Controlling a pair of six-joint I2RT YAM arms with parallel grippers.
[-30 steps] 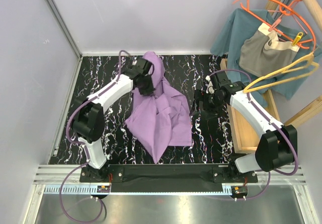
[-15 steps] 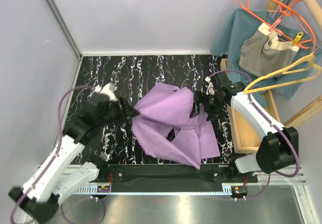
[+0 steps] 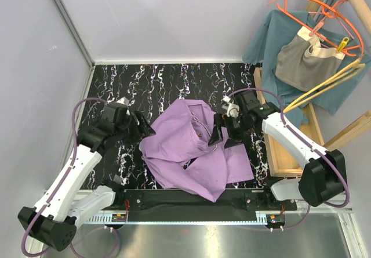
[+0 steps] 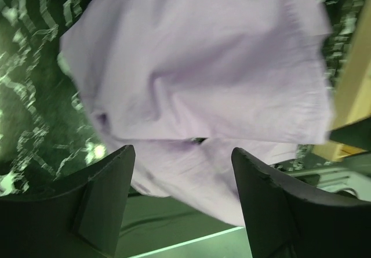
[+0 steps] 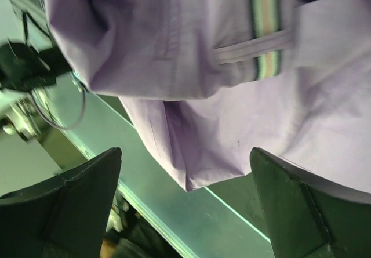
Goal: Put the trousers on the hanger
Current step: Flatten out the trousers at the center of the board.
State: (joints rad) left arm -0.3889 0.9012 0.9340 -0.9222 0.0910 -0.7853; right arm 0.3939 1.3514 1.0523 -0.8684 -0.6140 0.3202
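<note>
I will stretch the lilac trousers and lay them out for the hanger, so my right gripper should grab them by the striped waistband's edge (image 3: 213, 146) (image 5: 265, 64) next.
The lilac trousers (image 3: 185, 151) lie crumpled in the middle of the black marbled table. Their striped waistband (image 5: 266, 26) and a button show in the right wrist view. My left gripper (image 3: 145, 129) is just off the heap's left edge, open, with cloth (image 4: 197, 78) ahead of its fingers and nothing between them (image 4: 182, 151). My right gripper (image 3: 225, 131) hovers open at the heap's right side, over the cloth (image 5: 203, 66), with nothing between its fingers (image 5: 185, 153). The yellow hanger (image 3: 324, 84) hangs from the rack at the right, beyond the right arm.
A wooden frame (image 3: 284, 151) borders the table's right side. Behind it hang a teal shirt (image 3: 269, 37) and a small grey garment (image 3: 304, 61) under orange hangers (image 3: 313, 8). Walls close off the left and back.
My left gripper let go of the lifted trousers, opened and swung back to the left. The trousers dropped and spread over the table's middle. My right gripper moved left, over their right side.
</note>
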